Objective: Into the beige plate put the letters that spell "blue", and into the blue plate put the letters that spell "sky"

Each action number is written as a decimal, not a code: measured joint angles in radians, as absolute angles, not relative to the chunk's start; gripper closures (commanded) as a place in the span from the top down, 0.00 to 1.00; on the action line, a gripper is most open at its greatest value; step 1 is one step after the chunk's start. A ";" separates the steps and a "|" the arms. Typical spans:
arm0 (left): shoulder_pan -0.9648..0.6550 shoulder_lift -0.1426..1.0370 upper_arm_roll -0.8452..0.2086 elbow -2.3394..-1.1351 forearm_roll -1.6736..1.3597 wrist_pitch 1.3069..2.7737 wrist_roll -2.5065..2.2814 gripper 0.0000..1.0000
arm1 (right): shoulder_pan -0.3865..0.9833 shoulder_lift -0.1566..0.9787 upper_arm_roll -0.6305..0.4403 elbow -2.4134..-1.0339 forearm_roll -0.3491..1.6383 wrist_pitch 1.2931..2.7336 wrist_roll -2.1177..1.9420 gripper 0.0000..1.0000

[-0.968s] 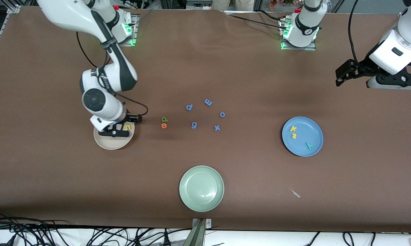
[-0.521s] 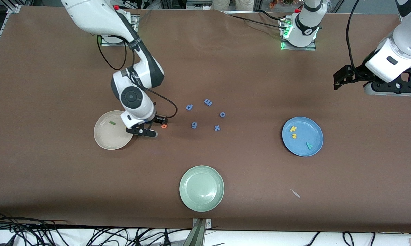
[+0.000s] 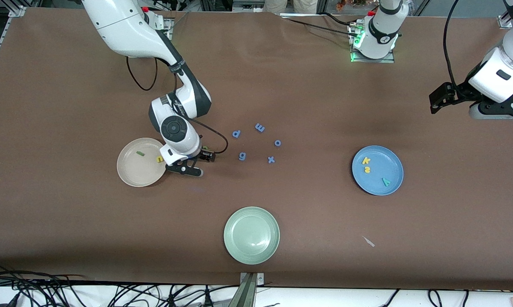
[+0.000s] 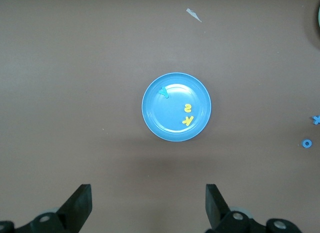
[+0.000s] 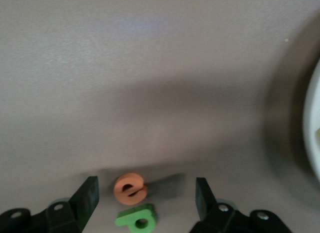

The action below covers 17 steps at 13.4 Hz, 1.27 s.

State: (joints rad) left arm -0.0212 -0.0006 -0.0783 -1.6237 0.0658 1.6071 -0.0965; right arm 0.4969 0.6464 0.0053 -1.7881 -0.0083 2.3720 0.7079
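I will next grip the orange e by its rounded body with my right gripper, to add it to the letters for "blue" in the beige plate.
My right gripper hangs open, low over the table beside the beige plate. In the right wrist view the orange e and green b lie one behind the other between its open fingers, apart from both. The beige plate holds the dark-green l and yellow u. The blue plate holds the yellow k, yellow s and teal y. My left gripper waits open, high over the left arm's end of the table; its wrist view looks down on the blue plate.
Several blue-purple letters lie scattered mid-table between the two plates. A pale green plate sits nearer the front camera. A small pale scrap lies near the front edge, nearer the camera than the blue plate.
My right gripper left the yellow u in the beige plate and moved from over that plate to over the orange e and green b. The left arm shifted a little.
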 measured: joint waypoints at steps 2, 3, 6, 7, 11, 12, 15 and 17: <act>-0.024 0.004 -0.081 -1.624 0.066 1.607 -0.096 1.00 | 0.506 0.657 0.010 -1.788 -0.008 2.396 0.728 0.80; -0.026 0.006 -0.082 -1.624 0.066 1.607 -0.096 1.00 | 0.512 0.665 0.011 -1.788 -0.008 2.402 0.733 0.76; -0.028 0.006 -0.107 -1.621 0.064 1.607 -0.096 1.00 | 0.517 0.673 0.012 -1.787 -0.008 2.413 0.737 0.52; -0.028 0.006 -0.109 -1.618 0.054 1.607 -0.096 1.00 | 0.517 0.673 0.012 -1.786 -0.008 2.413 0.737 0.40; -0.009 0.006 -0.108 -1.616 0.007 1.607 -0.096 1.00 | 0.517 0.667 0.012 -1.779 -0.009 2.411 0.729 0.12; -0.002 0.006 -0.108 -1.616 -0.001 1.606 -0.096 1.00 | 0.516 0.666 0.012 -1.779 -0.009 2.410 0.723 0.12; 0.034 0.005 -0.108 -1.615 -0.041 1.586 -0.096 1.00 | 0.506 0.653 0.002 -1.774 -0.009 2.374 0.679 0.12; 0.045 0.003 -0.108 -1.615 -0.042 1.552 -0.096 1.00 | 0.464 0.609 -0.004 -1.763 -0.009 2.284 0.581 0.13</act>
